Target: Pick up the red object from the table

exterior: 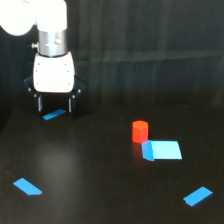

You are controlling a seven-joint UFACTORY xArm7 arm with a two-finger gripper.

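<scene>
My gripper should pick up the red object next by grabbing the red object's upright cylindrical body [140, 131].
The red object [140, 131] is a small bright red-orange cylinder standing upright on the black table [100, 170], right of centre. It touches the back left corner of a flat blue rectangular sheet [161, 150]. My gripper [54, 104] hangs from the white arm [52, 55] at the upper left of the exterior view, far to the left of the cylinder. Its two dark fingers [39, 104] are spread apart with nothing between them. A small blue flat piece [54, 114] lies on the table just below the fingertips.
Two more blue flat pieces lie on the table: one at the front left [27, 186] and one at the front right [198, 196]. A dark curtain [150, 35] backs the scene.
</scene>
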